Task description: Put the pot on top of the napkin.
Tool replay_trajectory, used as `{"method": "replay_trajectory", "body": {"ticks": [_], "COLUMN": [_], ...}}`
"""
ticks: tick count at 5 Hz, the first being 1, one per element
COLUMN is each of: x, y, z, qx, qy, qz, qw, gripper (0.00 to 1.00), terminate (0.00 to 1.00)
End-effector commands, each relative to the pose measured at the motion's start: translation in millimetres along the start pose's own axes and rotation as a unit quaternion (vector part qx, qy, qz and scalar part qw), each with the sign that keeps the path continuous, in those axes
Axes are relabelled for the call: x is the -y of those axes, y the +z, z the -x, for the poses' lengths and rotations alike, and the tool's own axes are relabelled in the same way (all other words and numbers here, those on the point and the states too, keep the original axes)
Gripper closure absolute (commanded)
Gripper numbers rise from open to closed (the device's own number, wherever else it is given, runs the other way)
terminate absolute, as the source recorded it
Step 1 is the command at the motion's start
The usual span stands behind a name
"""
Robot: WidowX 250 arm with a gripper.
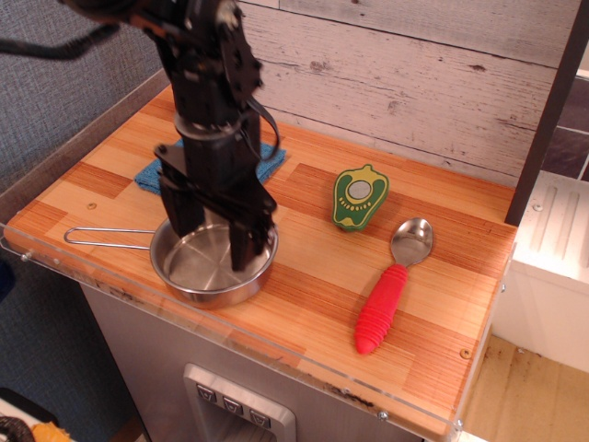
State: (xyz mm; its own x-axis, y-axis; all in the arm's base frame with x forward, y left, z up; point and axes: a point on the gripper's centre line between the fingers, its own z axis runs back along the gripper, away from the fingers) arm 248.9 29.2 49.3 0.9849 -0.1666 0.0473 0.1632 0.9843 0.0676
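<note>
The gripper grabs the steel pot's rim [274, 249] next, to set the pot on top of the blue napkin.
The pot [204, 276], a shallow shiny steel pan with a thin wire handle pointing left, sits near the table's front left edge. The napkin [153, 171], a blue terry cloth, lies just behind it, mostly hidden by the arm. My black gripper [210, 235] hangs over the pot with its two fingers spread apart, one near the left rim and one reaching down inside near the right rim. It holds nothing.
A green and yellow pepper-shaped toy [360, 196] lies right of the pot. A steel spoon with a red handle [390, 285] lies further right. A wooden plank wall runs along the back; the table's front edge [276, 354] has a clear plastic lip.
</note>
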Motion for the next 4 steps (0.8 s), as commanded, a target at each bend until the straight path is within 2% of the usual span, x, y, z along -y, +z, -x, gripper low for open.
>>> {"method": "replay_trajectory", "body": {"ticks": [1, 4], "x": [20, 21], "y": [9, -23], "z": [-2, -9], "qx": [0.037, 0.001], "qy": [-0.035, -0.034], "qz": [-0.013, -0.026], "qw": [0.9986, 0.9991], "gripper": [0.00, 0.00], "terminate": [0.00, 0.00]}}
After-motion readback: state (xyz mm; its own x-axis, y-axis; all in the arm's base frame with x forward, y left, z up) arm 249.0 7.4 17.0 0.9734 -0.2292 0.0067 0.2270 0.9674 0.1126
